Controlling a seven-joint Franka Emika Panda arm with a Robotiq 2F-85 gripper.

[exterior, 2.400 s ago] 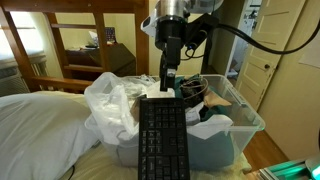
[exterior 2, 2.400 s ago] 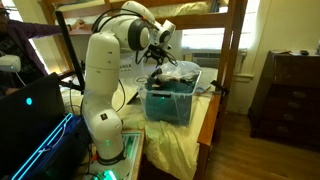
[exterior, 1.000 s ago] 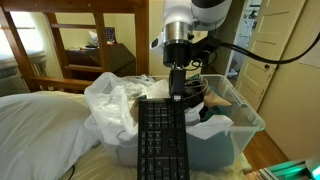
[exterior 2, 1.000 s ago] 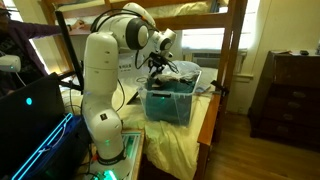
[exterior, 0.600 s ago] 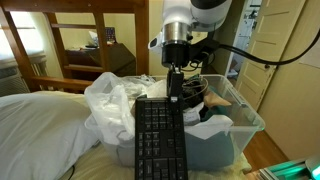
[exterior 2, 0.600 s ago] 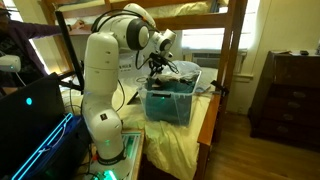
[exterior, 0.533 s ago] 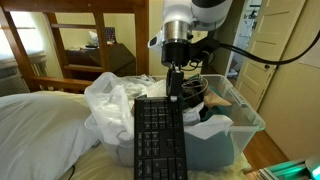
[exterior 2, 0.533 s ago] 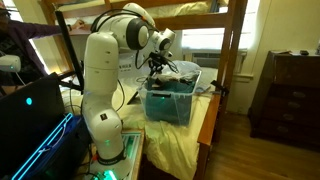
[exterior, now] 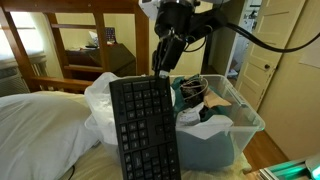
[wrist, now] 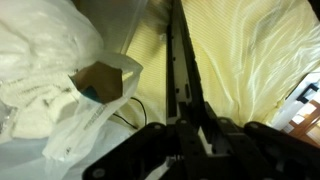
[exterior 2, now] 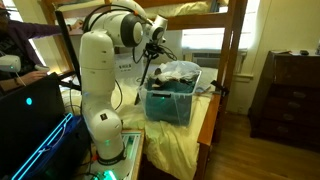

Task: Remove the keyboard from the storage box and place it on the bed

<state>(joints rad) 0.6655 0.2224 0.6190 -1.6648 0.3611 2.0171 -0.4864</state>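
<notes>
The keyboard (exterior: 145, 130) hangs tilted beside the storage box with the bed's yellow sheet below it, so it will land on the bed when it slips out of my gripper next.
The long black keyboard (exterior: 145, 130) hangs tilted in the air over the near-left corner of the clear storage box (exterior: 246, 122), its lower end out of frame. My gripper (exterior: 161, 70) is shut on its upper edge. In the other exterior view the keyboard (exterior 2: 146, 68) shows as a thin dark strip below the gripper (exterior 2: 151, 50), left of the storage box (exterior 2: 170, 106). In the wrist view the keyboard (wrist: 180, 60) runs edge-on away from the gripper (wrist: 190, 135), above the pale sheet. The bed (exterior: 40, 125) with a yellow sheet lies under the storage box, and white bedding lies on it to the left.
A white plastic bag (exterior: 108, 95) bulges from the box's left side, with black cables (exterior: 196, 90) and teal cloth inside. The wooden bunk frame (exterior 2: 232, 60) rises around the bed. A laptop (exterior 2: 30, 110) and a dresser (exterior 2: 295, 90) stand nearby.
The gripper has shut on the keyboard's top edge and lifted it up and to the left, so it tilts out above the box.
</notes>
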